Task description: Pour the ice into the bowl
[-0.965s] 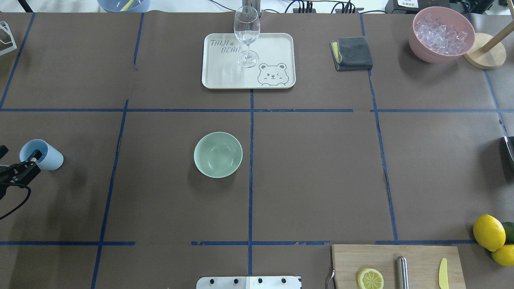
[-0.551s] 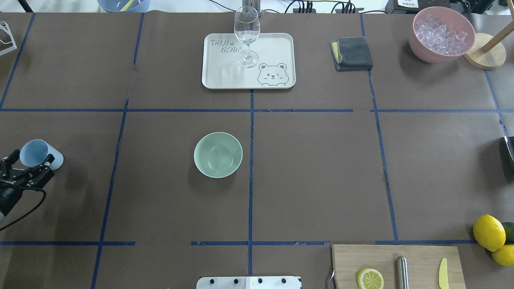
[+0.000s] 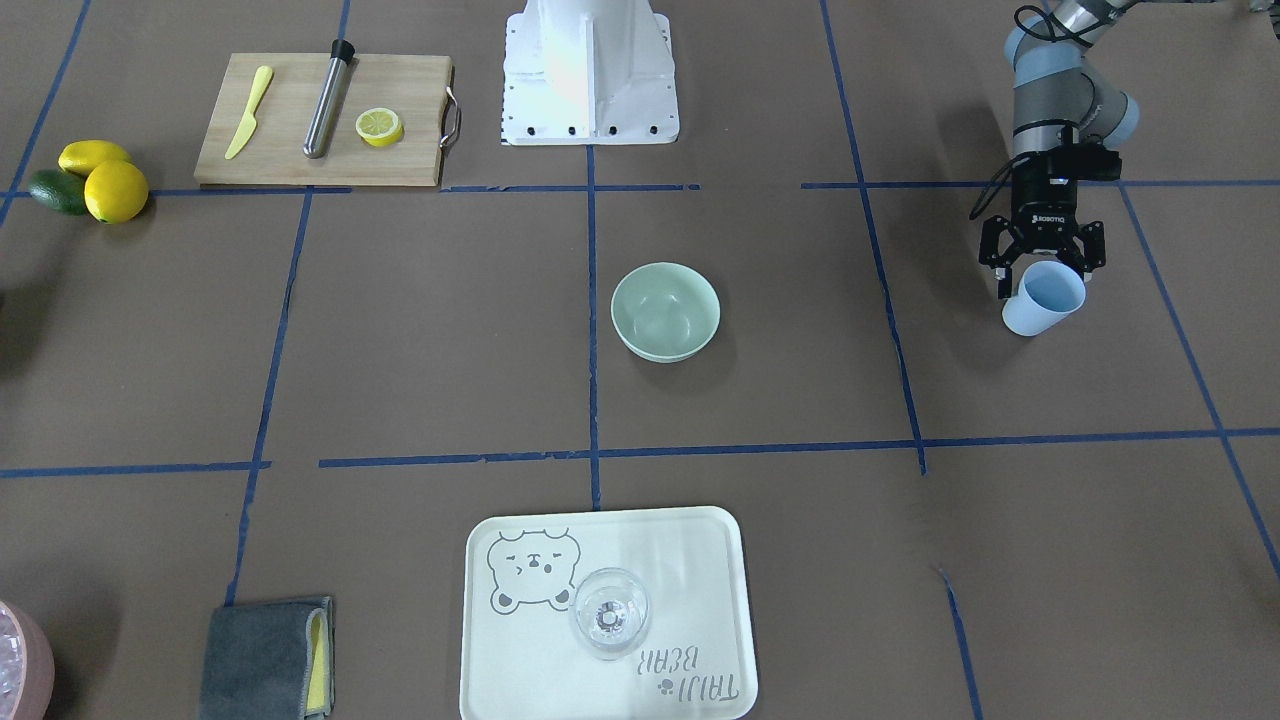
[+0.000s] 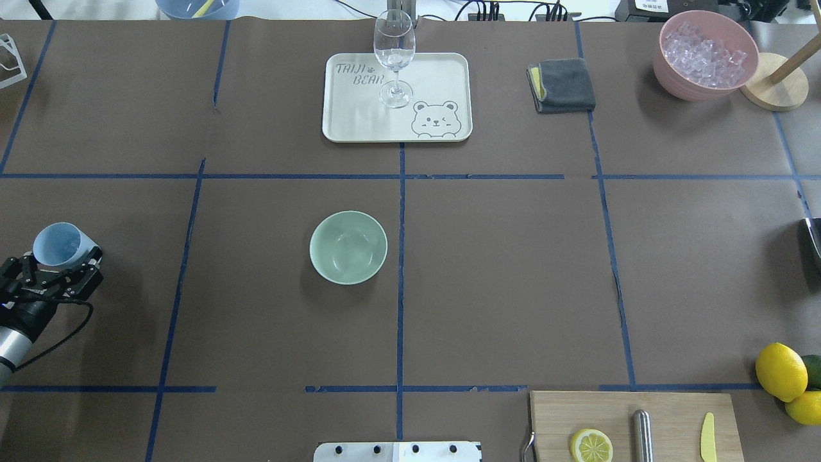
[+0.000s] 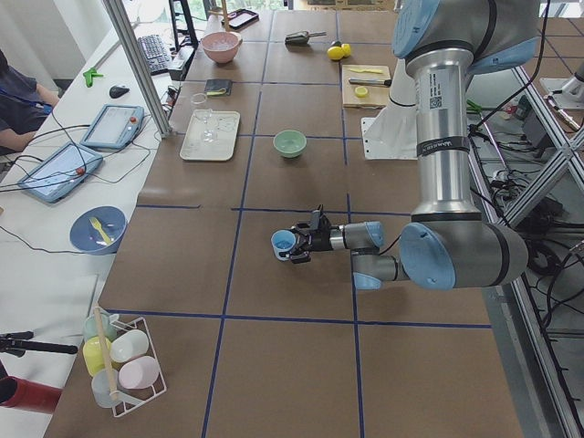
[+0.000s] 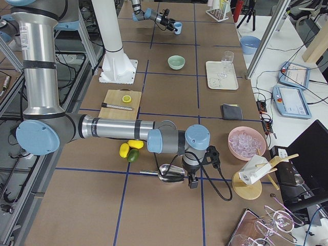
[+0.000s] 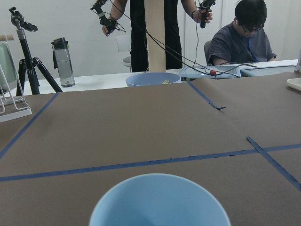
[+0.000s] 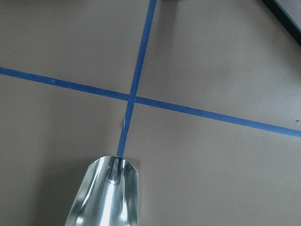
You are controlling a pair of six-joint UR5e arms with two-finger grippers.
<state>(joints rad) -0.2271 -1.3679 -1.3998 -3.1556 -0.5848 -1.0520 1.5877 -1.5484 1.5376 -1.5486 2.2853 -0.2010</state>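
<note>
My left gripper grabs the light blue cup by its body (image 3: 1034,310) next, to pour ice into the mint-green bowl (image 3: 665,314).
The mint-green bowl (image 4: 348,247) stands near the table's middle and looks empty; it also shows in the front view (image 3: 665,310). A pale blue cup (image 4: 56,244) stands at the table's left edge. My left gripper (image 4: 59,259) lies level with it, open, with a finger on each side of the cup (image 3: 1045,300). The cup's rim fills the bottom of the left wrist view (image 7: 160,202). I cannot make out any ice in it. My right gripper (image 6: 189,177) hangs over a metal scoop (image 6: 171,173) at the far right; I cannot tell whether it is open or shut.
A pink container of ice pieces (image 4: 705,54) sits back right beside a wooden stand (image 4: 776,86). A cream tray (image 4: 442,77) with a wine glass (image 4: 394,54) and a grey cloth (image 4: 563,85) sit at the back. A cutting board (image 4: 667,410) and lemons (image 4: 780,371) are front right.
My left gripper has moved down, so its fingers now sit on either side of the blue cup. The bowl and the other things have not moved.
</note>
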